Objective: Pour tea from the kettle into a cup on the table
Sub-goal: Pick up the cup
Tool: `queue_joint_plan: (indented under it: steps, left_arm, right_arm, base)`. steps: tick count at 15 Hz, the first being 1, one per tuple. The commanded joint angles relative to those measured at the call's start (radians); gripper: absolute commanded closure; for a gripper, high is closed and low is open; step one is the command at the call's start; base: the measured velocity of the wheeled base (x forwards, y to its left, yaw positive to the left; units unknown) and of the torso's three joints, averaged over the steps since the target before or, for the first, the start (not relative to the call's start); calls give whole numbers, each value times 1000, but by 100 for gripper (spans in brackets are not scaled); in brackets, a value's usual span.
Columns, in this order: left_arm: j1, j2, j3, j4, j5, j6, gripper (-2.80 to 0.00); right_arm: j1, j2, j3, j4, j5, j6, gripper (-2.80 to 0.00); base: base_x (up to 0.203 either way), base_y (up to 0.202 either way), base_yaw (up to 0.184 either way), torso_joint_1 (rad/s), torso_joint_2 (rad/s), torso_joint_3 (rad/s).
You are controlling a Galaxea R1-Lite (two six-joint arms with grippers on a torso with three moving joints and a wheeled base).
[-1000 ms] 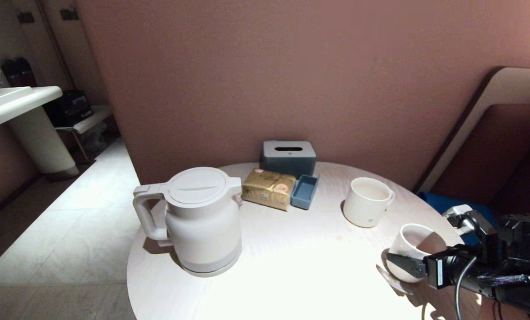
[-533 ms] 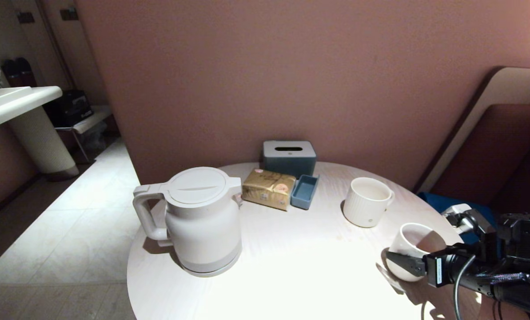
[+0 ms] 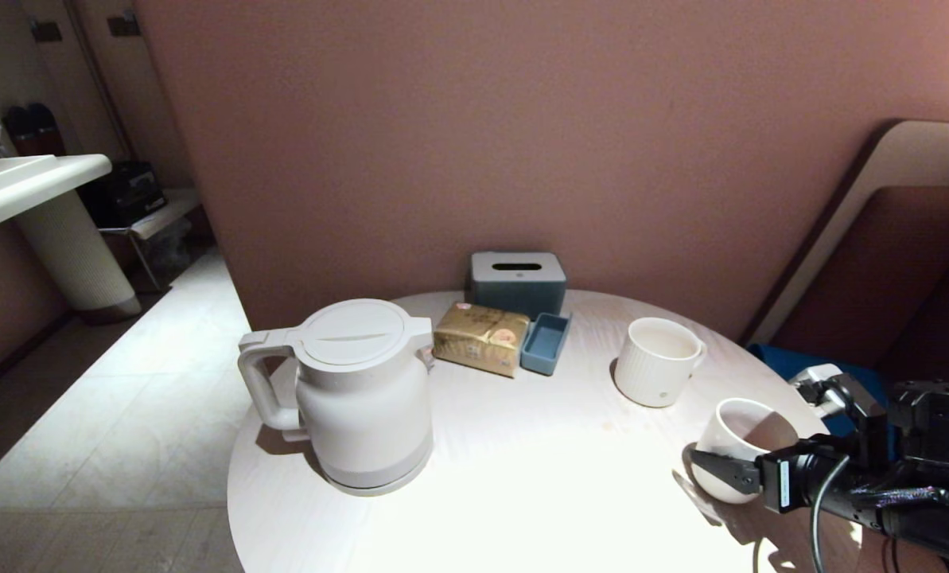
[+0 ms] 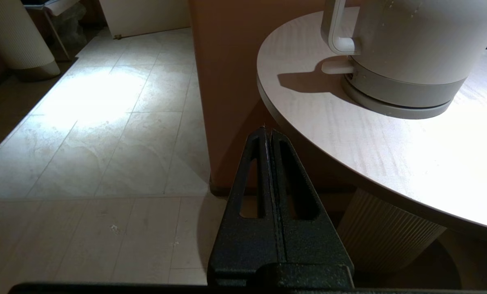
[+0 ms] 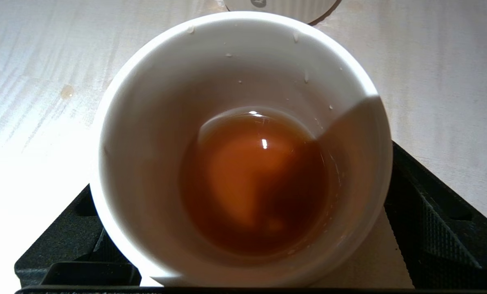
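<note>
My right gripper should hold the cup's round side next. That leaves the small white cup's open rim (image 3: pixel 734 402) free for pouring tea.
The small white cup (image 3: pixel 717 442) stands near the right edge of the round pale table (image 3: pixel 538 477). It holds a shallow pool of amber tea (image 5: pixel 255 179). My right gripper (image 3: pixel 744 430) is open and straddles the cup, one black finger (image 5: pixel 431 212) on each side, with bare table showing between one finger and the cup wall. The big white kettle (image 3: pixel 363 390) stands upright on the table's left side, lid on, handle pointing left. My left gripper (image 4: pixel 267 132) is shut and empty, low beside the table's edge (image 4: pixel 308 122), over the floor.
A ribbed white mug (image 3: pixel 657 362) stands just behind the cup. At the back sit a grey tissue box (image 3: pixel 518 282), a gold packet (image 3: pixel 480 338) and a small blue tray (image 3: pixel 546 342). A pink wall is close behind, and a chair (image 3: pixel 880 263) stands at right.
</note>
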Motion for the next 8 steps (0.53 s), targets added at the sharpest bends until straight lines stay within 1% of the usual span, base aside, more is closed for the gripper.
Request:
queue_joint_plan:
  steps: [1, 8]
  left_arm:
    - [0, 0, 0, -1, 1, 0, 0]
    - [0, 0, 0, -1, 1, 0, 0]
  right_arm:
    - [2, -5, 1, -6, 2, -1, -280]
    - [2, -8, 5, -4, -25, -1, -280]
  base:
    - [0, 0, 0, 0, 0, 0]
    - [0, 0, 0, 0, 0, 0]
